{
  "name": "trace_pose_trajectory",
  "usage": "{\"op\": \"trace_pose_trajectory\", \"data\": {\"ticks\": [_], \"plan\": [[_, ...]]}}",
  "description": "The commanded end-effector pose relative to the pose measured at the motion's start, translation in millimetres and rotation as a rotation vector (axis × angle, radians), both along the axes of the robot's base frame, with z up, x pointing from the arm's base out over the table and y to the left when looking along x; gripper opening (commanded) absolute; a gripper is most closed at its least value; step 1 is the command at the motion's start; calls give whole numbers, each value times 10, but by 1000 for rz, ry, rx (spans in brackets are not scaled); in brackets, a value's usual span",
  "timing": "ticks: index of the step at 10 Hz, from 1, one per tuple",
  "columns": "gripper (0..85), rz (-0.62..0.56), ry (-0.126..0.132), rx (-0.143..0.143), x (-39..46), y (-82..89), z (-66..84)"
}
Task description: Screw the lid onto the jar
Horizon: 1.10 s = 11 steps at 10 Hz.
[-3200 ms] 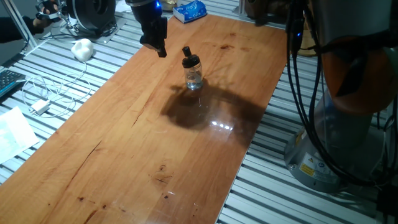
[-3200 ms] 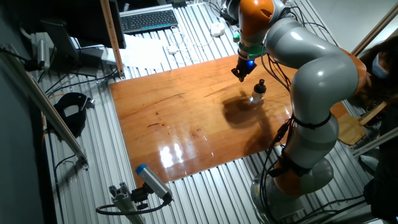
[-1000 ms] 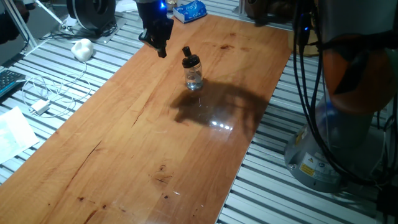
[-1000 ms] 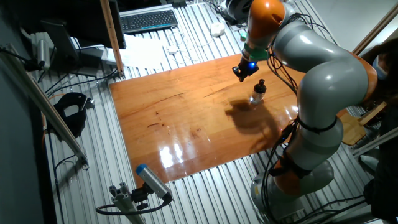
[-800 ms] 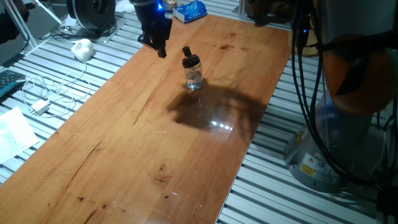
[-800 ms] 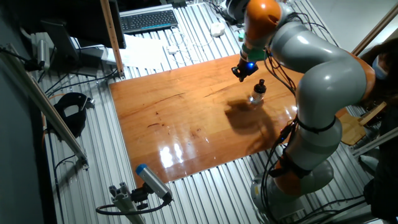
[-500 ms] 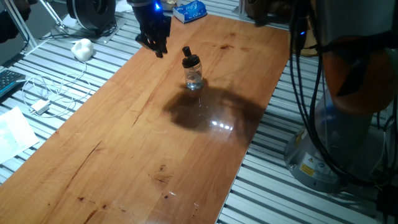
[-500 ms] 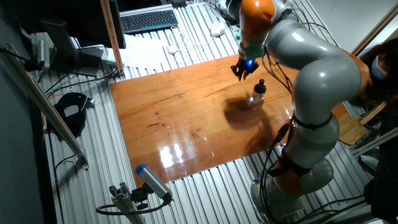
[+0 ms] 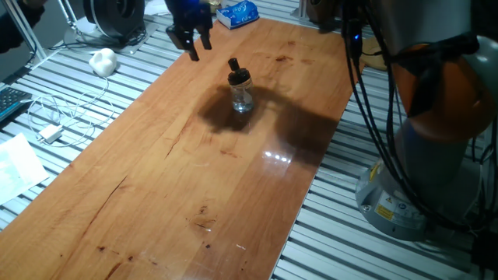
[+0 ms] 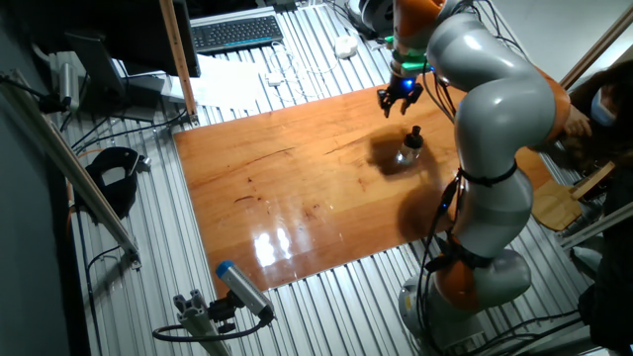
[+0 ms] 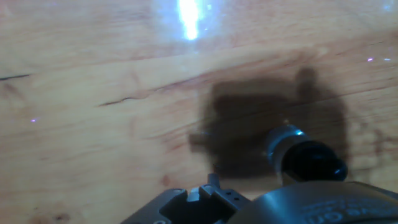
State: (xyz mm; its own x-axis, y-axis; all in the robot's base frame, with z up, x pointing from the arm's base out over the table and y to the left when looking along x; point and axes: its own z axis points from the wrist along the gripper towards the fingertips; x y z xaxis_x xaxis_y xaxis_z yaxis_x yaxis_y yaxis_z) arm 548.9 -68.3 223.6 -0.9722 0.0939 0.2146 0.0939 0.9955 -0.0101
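The gripper grabs the lid by the narrow knob standing on top next, since the lid spreads wide.
The clear glass jar stands upright on the wooden table, toward its far end. The black lid with its knob sits on top of the jar. My gripper hangs in the air to the left of the jar and beyond it, apart from it, with its fingers spread and nothing between them. In the other fixed view the gripper is above and left of the jar. The hand view shows the lid on the jar at the lower right, blurred.
A blue and white box lies at the table's far end. A white lump and cables lie on the slatted bench to the left. The robot's base stands right of the table. A keyboard lies beyond it.
My gripper has moved away from the jar toward the far left edge of the table and has turned, its fingers now spread wider. The jar and lid have not moved.
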Motion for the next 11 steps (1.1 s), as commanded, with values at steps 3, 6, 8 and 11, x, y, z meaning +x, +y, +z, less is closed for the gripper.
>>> {"op": "trace_pose_trajectory", "data": {"ticks": [3,6,8,11], "plan": [[510,11,3,0,-93,-878,-136],[510,20,10,21,-130,-1188,-167],[510,24,5,33,-108,-1306,-274],[510,26,-6,57,-110,-1340,-417]]}}
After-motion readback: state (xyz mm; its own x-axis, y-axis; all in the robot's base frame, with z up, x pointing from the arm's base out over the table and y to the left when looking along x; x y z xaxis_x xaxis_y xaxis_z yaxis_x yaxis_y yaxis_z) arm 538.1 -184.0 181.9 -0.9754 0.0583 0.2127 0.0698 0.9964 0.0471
